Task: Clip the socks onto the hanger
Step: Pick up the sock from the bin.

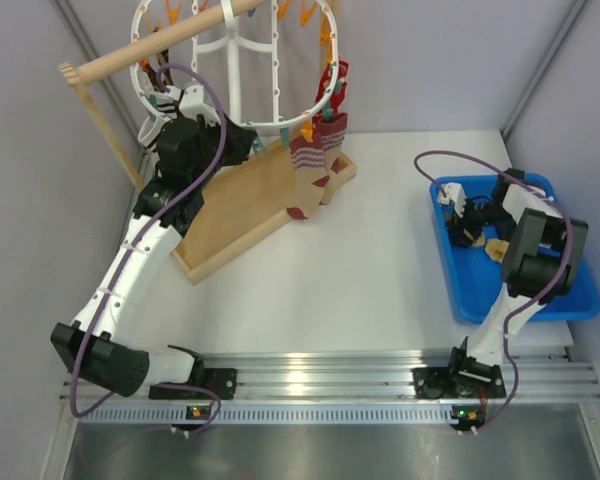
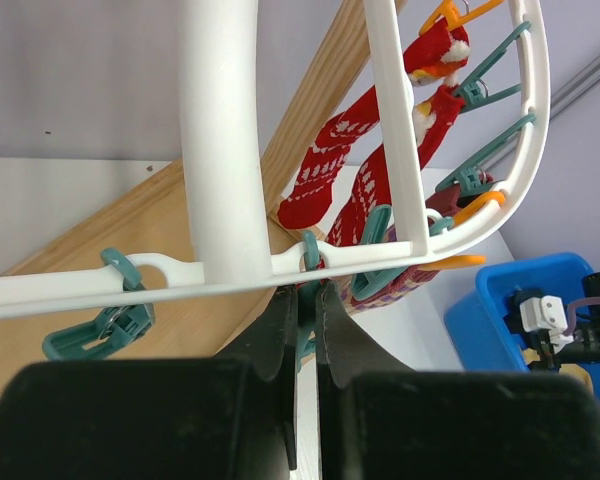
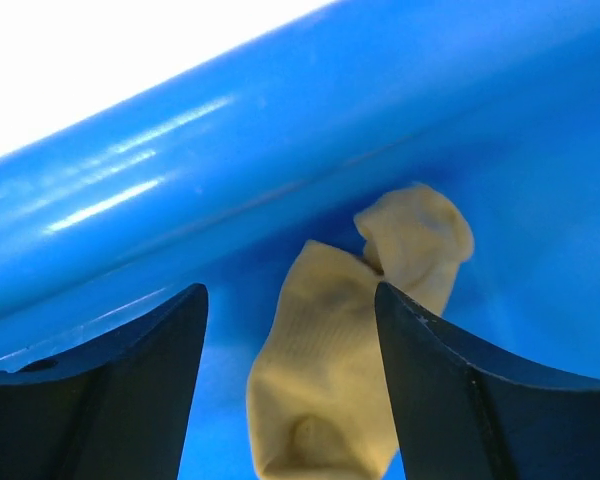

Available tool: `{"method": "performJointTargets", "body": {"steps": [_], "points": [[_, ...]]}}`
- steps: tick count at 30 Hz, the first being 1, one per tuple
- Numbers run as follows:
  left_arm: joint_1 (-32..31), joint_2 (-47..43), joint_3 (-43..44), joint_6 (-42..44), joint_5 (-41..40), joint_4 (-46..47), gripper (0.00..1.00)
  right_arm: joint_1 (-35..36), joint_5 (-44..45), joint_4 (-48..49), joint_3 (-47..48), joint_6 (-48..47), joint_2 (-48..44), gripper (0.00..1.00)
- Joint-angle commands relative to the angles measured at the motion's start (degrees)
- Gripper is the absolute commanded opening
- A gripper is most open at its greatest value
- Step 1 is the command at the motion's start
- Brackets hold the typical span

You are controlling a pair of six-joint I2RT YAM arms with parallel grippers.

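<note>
I should next use my right gripper to grab the tan-yellow sock near its end (image 3: 321, 300) by the bin's side, so that end stays free to enter the teal clip.
The white oval hanger (image 1: 280, 122) hangs from a wooden rod, its rim carrying orange and teal clips. Two red-patterned socks (image 1: 315, 170) hang clipped at its near right rim and also show in the left wrist view (image 2: 325, 180). My left gripper (image 1: 248, 141) is up at the rim, its jaws (image 2: 302, 296) pinched on a teal clip (image 2: 308, 262) under the frame bar. My right gripper (image 1: 472, 228) is down in the blue bin, open (image 3: 288, 290), its fingers straddling a tan-yellow sock (image 3: 325, 380) lying on the bin floor; that sock also shows in the top view (image 1: 497, 248).
The wooden rod (image 1: 160, 45) and post stand on a wooden base (image 1: 240, 205) at the back left. The blue bin (image 1: 565, 300) sits at the right table edge, its wall (image 3: 180, 190) close behind the sock. Grey walls enclose the table.
</note>
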Motion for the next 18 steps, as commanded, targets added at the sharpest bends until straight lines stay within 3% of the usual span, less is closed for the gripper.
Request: {"method": "performJointTargets", "body": {"steps": [1, 5, 8, 9, 12, 18], "points": [[0.4, 0.7, -0.2, 0.7, 0.6, -1.6, 0.0, 1.0, 1.5, 4.2, -0.3, -1.7, 1.6, 0.66], [0.5, 0.5, -0.3, 0.7, 0.4, -1.7, 0.0, 0.5, 4.1, 4.3, -0.1, -1.2, 3.1, 0.5], [0.6, 0.4, -0.6, 0.7, 0.5, -1.7, 0.0, -0.4, 4.3, 3.0, 0.1, -1.2, 3.4, 0.31], [0.5, 0.4, -0.6, 0.6, 0.6, -1.7, 0.0, -0.7, 4.0, 2.6, 0.2, -1.2, 3.3, 0.18], [0.6, 0.6, -0.5, 0.6, 1.1, -1.5, 0.0, -1.8, 1.7, 2.0, 0.3, -0.3, 1.6, 0.01], [0.6, 0.7, 0.2, 0.7, 1.5, -1.4, 0.0, -4.4, -4.4, -3.6, 6.2, 2.0, -5.2, 0.0]]}}
